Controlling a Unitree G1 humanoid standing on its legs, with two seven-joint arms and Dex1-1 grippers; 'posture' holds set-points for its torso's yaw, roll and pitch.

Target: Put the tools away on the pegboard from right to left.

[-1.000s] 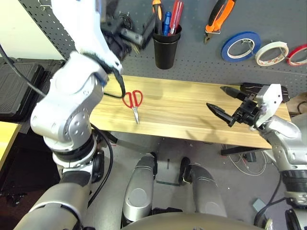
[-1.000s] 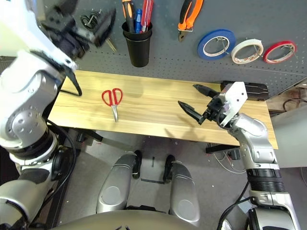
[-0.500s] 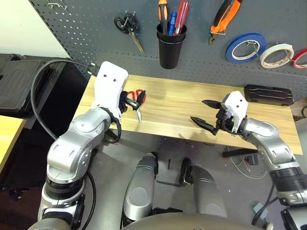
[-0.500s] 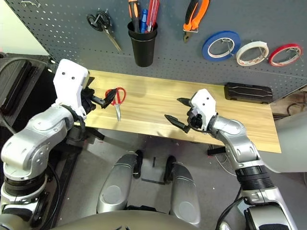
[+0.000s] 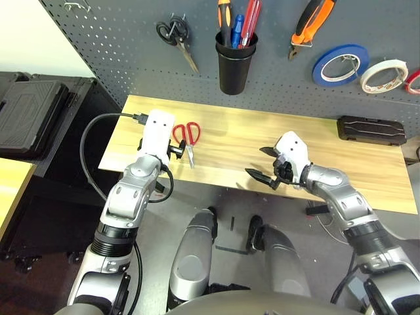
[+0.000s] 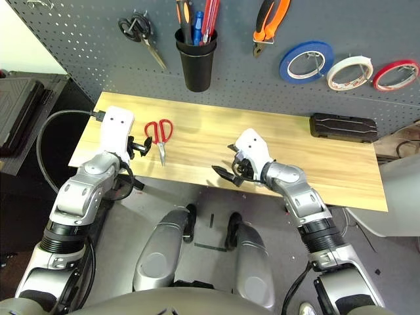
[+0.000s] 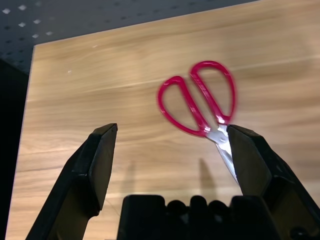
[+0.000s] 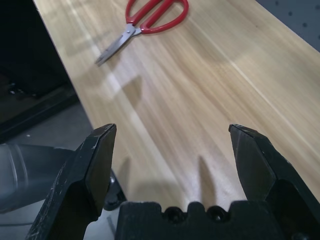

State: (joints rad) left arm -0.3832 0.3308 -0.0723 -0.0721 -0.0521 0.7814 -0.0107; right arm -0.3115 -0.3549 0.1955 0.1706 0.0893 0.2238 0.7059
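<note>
The scissors' metal blades lie bare on the bench. My left gripper will therefore take hold of the scissors by a red handle loop point(image 5: 175, 134) point(image 7: 161, 101) next.
The red-handled scissors point(image 5: 186, 146) lie flat on the wooden bench, blades toward the front edge. My left gripper point(image 5: 174, 149) hovers open just to their left, and in its wrist view the scissors point(image 7: 214, 124) sit close to one finger. My right gripper point(image 5: 256, 161) is open over the bench's front middle, well to the right of the scissors point(image 8: 116, 44). On the pegboard point(image 5: 131, 52) hang the orange-and-black pliers point(image 5: 308, 20) and the cream-white tape roll point(image 5: 364, 79). The black-and-orange screwdriver point(image 5: 224, 13) stands in the black cup point(image 5: 233, 65).
Black-handled scissors point(image 5: 176, 36) hang at the pegboard's left. A blue tape roll point(image 5: 318, 65) and a red one point(image 5: 415, 79) flank the cream roll. A black case point(image 5: 371, 129) lies at the bench's back right. Dark cases point(image 5: 33, 111) sit left of the bench.
My left arm has come down from the pegboard to the bench beside the red scissors. My right gripper has moved left and toward the front edge. The camera view has shifted too.
</note>
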